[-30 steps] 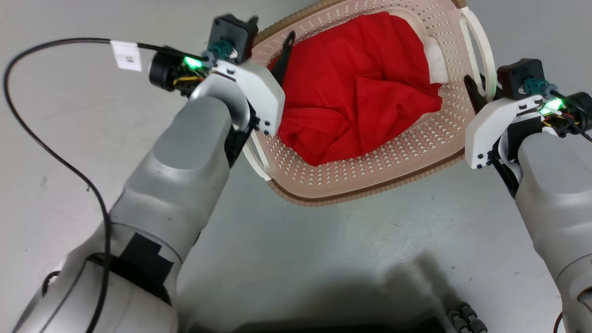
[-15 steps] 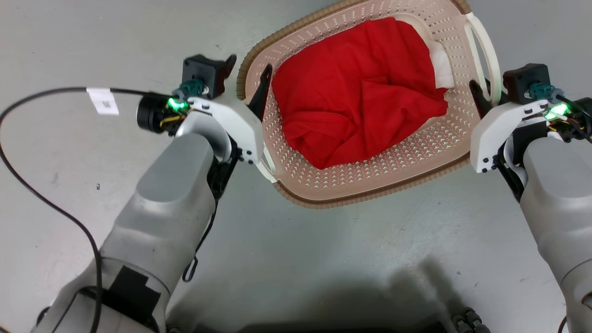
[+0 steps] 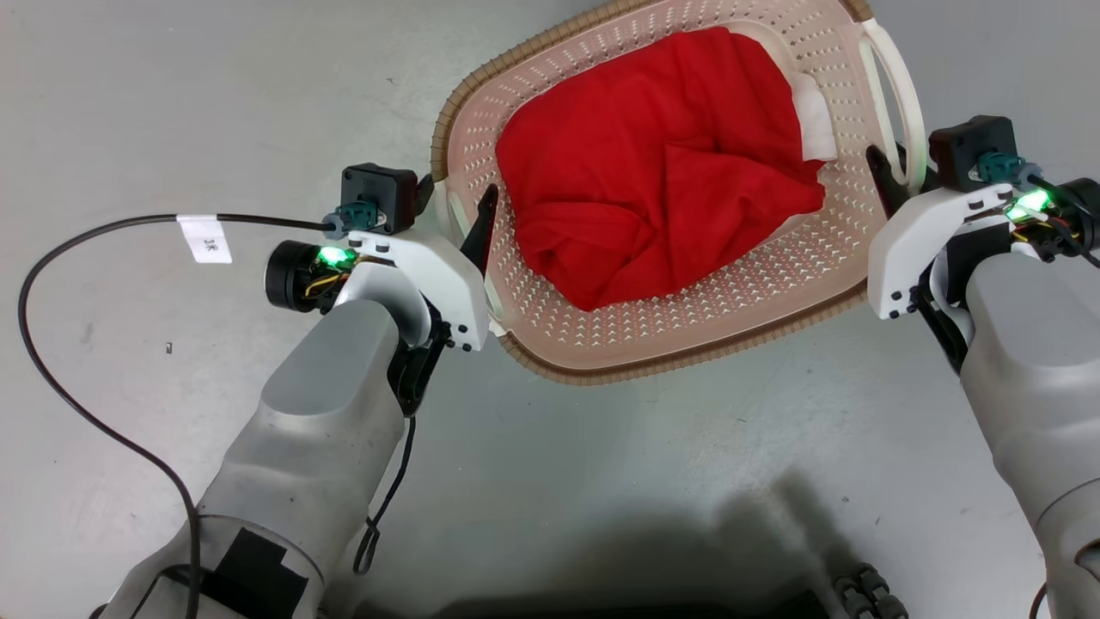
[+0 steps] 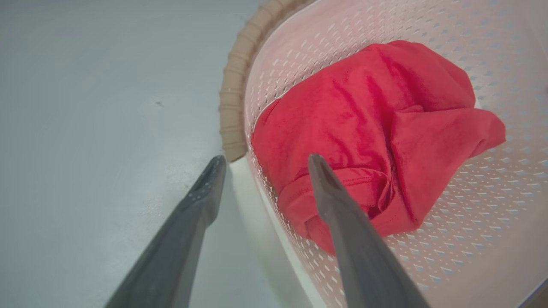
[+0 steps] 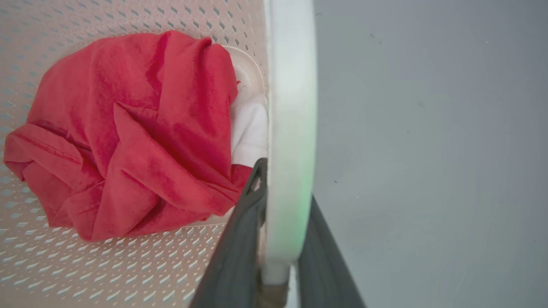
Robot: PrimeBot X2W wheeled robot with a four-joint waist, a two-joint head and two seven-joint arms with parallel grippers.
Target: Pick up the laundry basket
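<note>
The basket is far too wide for my fingers and holds loose clothes (image 3: 660, 165). My left gripper should grab the basket by its white loop handle (image 3: 450, 211) next.
The laundry basket (image 3: 687, 327), cream and perforated with a brown rim, sits on the grey floor at the top centre of the head view. It holds a red cloth (image 3: 662, 172). My left gripper (image 3: 454, 206) is open, one finger on each side of the basket's left side at its white loop handle (image 4: 252, 205). In the left wrist view one fingertip (image 4: 216, 167) is outside the basket and the other is inside, over the red cloth (image 4: 376, 119). My right gripper (image 3: 889, 168) is shut on the right loop handle (image 5: 291, 128), which runs between its fingers (image 5: 239, 239).
A white cloth (image 3: 812, 120) lies beside the red one at the basket's right end. A black cable with a white tag (image 3: 204, 238) loops over the floor at the left. My own dark base (image 3: 619, 606) fills the bottom edge. Bare grey floor (image 3: 644, 464) surrounds the basket.
My left gripper has drawn back along the basket's left edge, from over the inside near the far corner to the left handle. The right gripper has stayed shut on the right handle.
</note>
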